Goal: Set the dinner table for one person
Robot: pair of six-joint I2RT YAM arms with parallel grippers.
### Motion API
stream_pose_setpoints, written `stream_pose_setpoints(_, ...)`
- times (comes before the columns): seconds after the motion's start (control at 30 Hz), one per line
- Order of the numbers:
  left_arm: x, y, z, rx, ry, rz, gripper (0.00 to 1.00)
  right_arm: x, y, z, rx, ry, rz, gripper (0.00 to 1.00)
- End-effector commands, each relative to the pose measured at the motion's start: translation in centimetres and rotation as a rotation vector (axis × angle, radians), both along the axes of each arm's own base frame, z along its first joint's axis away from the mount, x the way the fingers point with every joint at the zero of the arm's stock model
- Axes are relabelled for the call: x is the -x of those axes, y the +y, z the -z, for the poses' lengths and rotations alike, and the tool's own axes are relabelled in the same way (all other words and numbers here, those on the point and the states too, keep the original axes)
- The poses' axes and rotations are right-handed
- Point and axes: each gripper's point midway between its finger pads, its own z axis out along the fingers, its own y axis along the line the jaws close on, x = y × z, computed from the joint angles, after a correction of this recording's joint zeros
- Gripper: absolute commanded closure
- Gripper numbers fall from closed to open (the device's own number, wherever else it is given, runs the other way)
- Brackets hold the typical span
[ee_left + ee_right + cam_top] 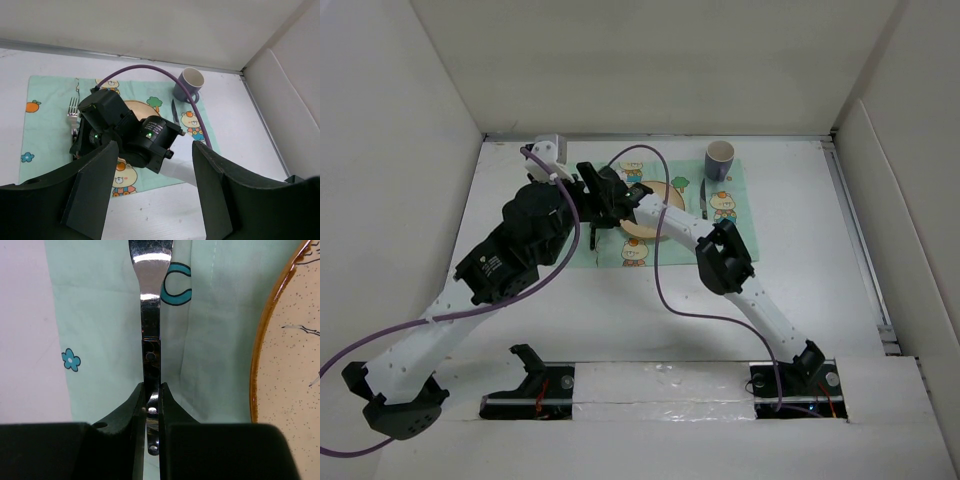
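The robot's right gripper needs to release the fork, since the fork's neck lies against the mint-green mat beside the blue curl and the fork would rest flat.
My right gripper is shut on the handle of a silver fork, low over the mint-green cartoon mat. The fork lies left of the speckled brown-rimmed plate. In the left wrist view the fork has its tines pointing to the far wall, with the right gripper at its handle. The plate, a knife and a purple mug are on the mat. My left gripper is open and empty, held high above the white dinner table.
White walls close in the table on the left, back and right. A purple cable loops over the right arm. The left arm hides the mat's left part in the top view.
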Motion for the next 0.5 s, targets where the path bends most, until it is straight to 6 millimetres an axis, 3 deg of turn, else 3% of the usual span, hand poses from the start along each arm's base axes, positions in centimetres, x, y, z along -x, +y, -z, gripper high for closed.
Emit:
stream_pose_setpoints(0.0, 0.2, 0.2, -1.0, 0.031, -0.04, 0.005, 0.42, -0.5, 0.9, -1.5, -0.032, -0.033, 0.013, 1.0)
stream_pose_setpoints(0.1, 0.2, 0.3, -0.8, 0.029, -0.036, 0.0, 0.42, -0.5, 1.1, -1.5, -0.04, -0.031, 0.009, 0.97)
stream_pose_setpoints(0.3, 0.0, 0.6, -0.7, 0.026, -0.037, -0.018, 0.42, 0.4, 1.9, -1.8, -0.059, -0.019, -0.023, 0.8)
stream_pose_setpoints(0.4, -0.2, 0.6, -1.0, 0.025, -0.046, -0.026, 0.41, 0.6, 2.2, -3.0, -0.086, -0.026, -0.036, 0.73)
stream_pose_setpoints(0.47, -0.3, 0.7, -1.3, 0.021, -0.055, -0.033, 0.41, 0.5, 2.4, -5.1, -0.122, -0.052, -0.044, 0.7)
